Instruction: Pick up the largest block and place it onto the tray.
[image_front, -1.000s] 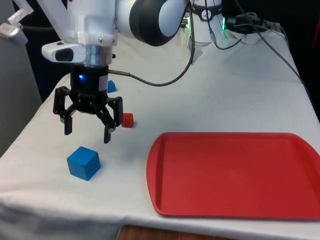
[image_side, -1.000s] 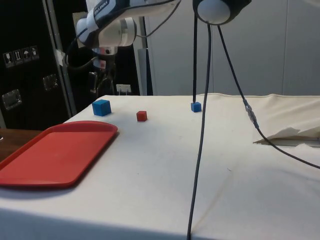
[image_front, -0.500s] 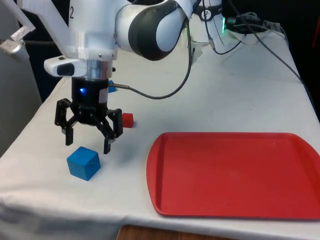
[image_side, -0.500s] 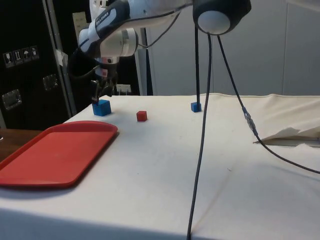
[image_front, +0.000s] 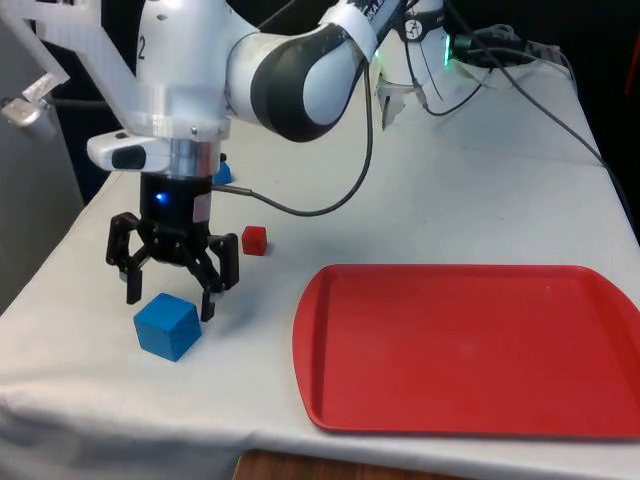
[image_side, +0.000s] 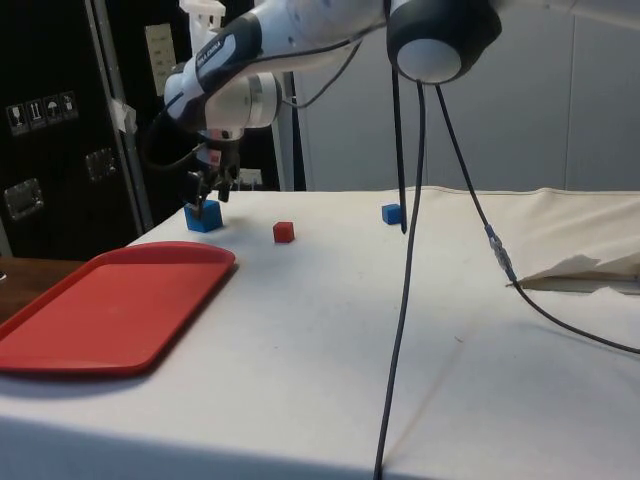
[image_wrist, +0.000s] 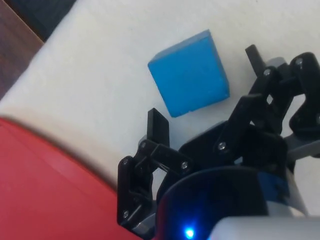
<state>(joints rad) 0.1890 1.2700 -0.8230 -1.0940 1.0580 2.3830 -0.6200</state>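
Observation:
I will place the largest block onto the red tray (image_front: 470, 350) (image_wrist: 47, 187), so next I will grab the block by its opposite sides with my gripper.
The largest block, a blue cube (image_front: 167, 326) (image_side: 203, 215) (image_wrist: 189, 73), sits on the white cloth near the table's front corner on the front view's left. My gripper (image_front: 167, 298) (image_side: 208, 194) (image_wrist: 206, 87) hangs open just above and slightly behind it, fingers spread wider than the cube and not touching it. The red tray (image_front: 470, 350) (image_side: 105, 305) lies to the front view's right of the cube. A small red cube (image_front: 254, 239) (image_side: 284, 232) and a small blue cube (image_front: 222, 172) (image_side: 391, 213) rest farther back.
Black cables (image_front: 330, 190) trail from the arm across the cloth, and one (image_side: 400, 330) hangs down in the side view. The table edge (image_front: 60, 250) runs close to the large cube on the front view's left. A crumpled white paper (image_front: 400, 100) lies near the far end.
The gripper has moved almost straight down, closing in over the large blue cube. It stays open. The blocks and tray have not moved.

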